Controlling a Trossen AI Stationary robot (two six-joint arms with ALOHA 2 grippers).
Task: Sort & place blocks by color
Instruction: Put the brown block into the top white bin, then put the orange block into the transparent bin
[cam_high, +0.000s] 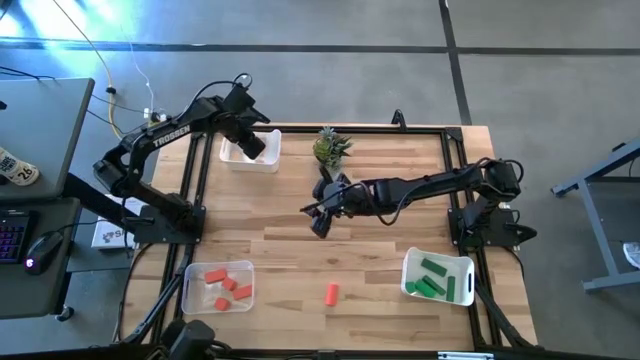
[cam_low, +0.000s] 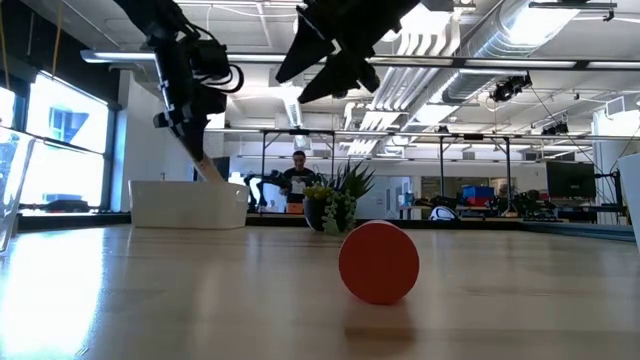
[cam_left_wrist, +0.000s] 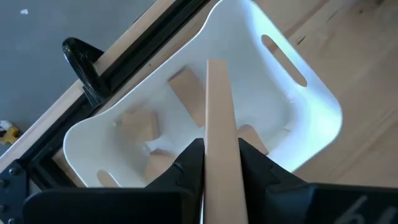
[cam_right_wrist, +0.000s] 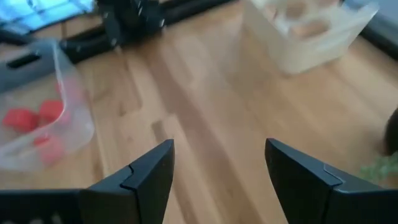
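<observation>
The tan bar (cam_left_wrist: 217, 99) has its loose end inside the white bin's rim and would lie in the white bin (cam_left_wrist: 267, 112), so my left gripper opens next.
My left gripper (cam_high: 252, 148) hangs over the white bin (cam_high: 262, 163) at the table's far left and is shut on a long tan bar (cam_left_wrist: 217, 99). Several tan blocks (cam_left_wrist: 142, 124) lie in that bin. My right gripper (cam_high: 320, 222) hovers open above the middle of the table with nothing between its fingers (cam_right_wrist: 149, 171). A red-orange block (cam_high: 332, 292) lies on the table near the front edge, close to the low camera (cam_low: 378, 262). My left gripper pinches the tan bar's two long sides (cam_left_wrist: 219, 158) between its fingers. The fingers slant steeply down from above and lie along the bar. The bar sticks out past the fingertips, and its free end (cam_low: 212, 172) dips behind the white bin's rim (cam_low: 190, 187), clear of the table.
A clear bin (cam_high: 220, 287) with red blocks stands at the front left. A white bin (cam_high: 438, 278) with green blocks stands at the front right. A small potted plant (cam_high: 330, 148) is at the far middle. Bare wood lies between the bins.
</observation>
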